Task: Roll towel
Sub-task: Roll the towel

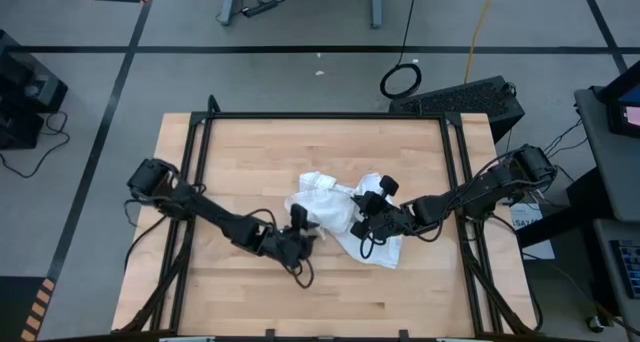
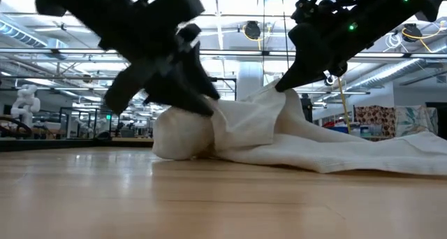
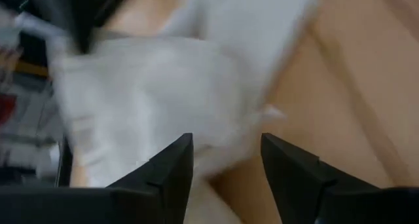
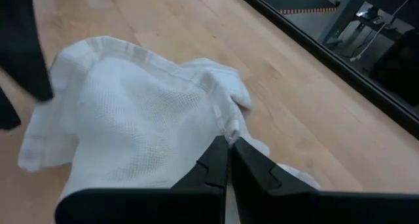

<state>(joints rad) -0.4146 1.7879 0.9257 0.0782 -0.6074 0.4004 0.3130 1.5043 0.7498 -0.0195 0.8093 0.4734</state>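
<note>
My left gripper picks up the white towel by its crumpled edge [image 1: 312, 214] next. Then I spread the crumpled cloth [image 1: 345, 207] open for rolling.
The white towel [image 1: 335, 197] lies crumpled in the middle of the wooden table [image 1: 240, 292], bunched into a lump [image 2: 180, 134] at its left end. Its right part [image 2: 363, 151] lies flat on the wood. My right gripper [image 4: 229, 152] is shut on a raised part of the cloth near the towel's middle. My left gripper [image 3: 226, 162] is open at the towel's left edge [image 1: 300, 210], low over the table, with the blurred cloth [image 3: 150, 93] just ahead of its fingers. My right gripper pinches a raised fold of the towel [image 4: 230, 133] between its two shut fingers, coming slanting down from the table's right side. The cloth rises to a peak [image 2: 283, 92] at the fingers, and the rest lies on the table. My left gripper: I cannot tell whether it touches the towel.
A black metal frame [image 1: 320, 116] runs along the table's far edge and down both sides. Bare wood lies in front of the towel, toward the near edge [image 1: 330, 307]. The room beyond holds cables and equipment [image 1: 455, 97].
</note>
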